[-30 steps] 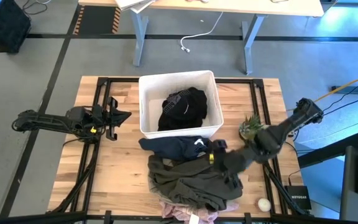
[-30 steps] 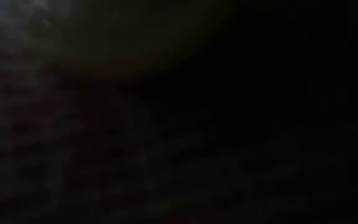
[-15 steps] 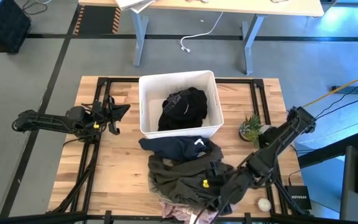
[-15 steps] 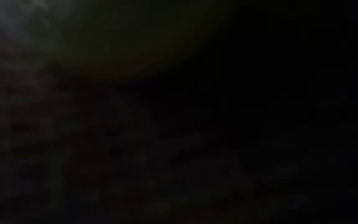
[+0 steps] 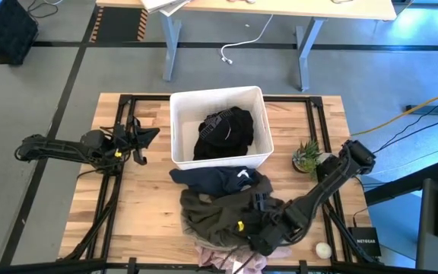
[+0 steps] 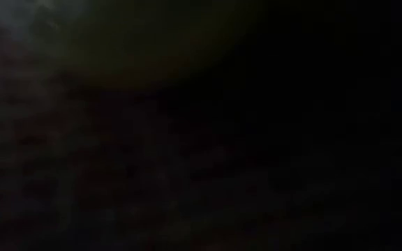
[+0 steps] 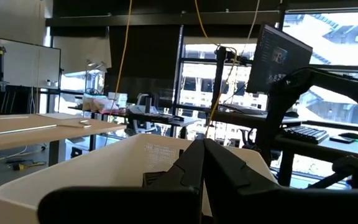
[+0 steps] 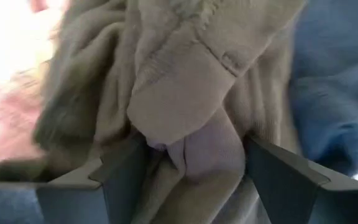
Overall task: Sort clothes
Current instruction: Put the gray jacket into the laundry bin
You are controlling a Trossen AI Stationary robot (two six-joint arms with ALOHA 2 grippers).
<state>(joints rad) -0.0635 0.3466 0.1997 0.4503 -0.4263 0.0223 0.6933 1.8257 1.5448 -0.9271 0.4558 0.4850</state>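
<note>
I will take hold of the dark olive garment by its raised fold with my right gripper next, to sort it into the white bin.
A pile of clothes lies on the wooden table in front of the white bin point(image 5: 179, 129). The navy blue garment point(image 5: 215, 179) is nearest the bin. The olive-khaki garment point(image 5: 211, 217) lies nearer me, with the mottled pink one point(image 5: 219, 261) under its near edge. A black garment point(image 5: 223, 131) lies in the bin. My right gripper point(image 5: 238, 232) is open, low over the olive-khaki garment, with a fold of that garment point(image 8: 188, 118) between its fingers. My left gripper point(image 5: 149, 135) is shut and empty, left of the bin. The low view is dark. My right gripper comes at the olive-khaki garment from above, slanting from the table's right. Its open fingers point(image 8: 126, 177) stand on either side of a raised fold point(image 8: 197, 149). I cannot tell whether they touch the cloth.
A small potted plant point(image 5: 306, 156) stands right of the bin, close to my right arm. A small white round thing point(image 5: 323, 249) and a black box point(image 5: 365, 240) sit at the near right corner. Bare wood shows on the table's left half.
My right gripper has gone from beside the navy garment toward the table's near edge and somewhat left. It has come down over the olive-khaki garment. The clothes lie much as before.
</note>
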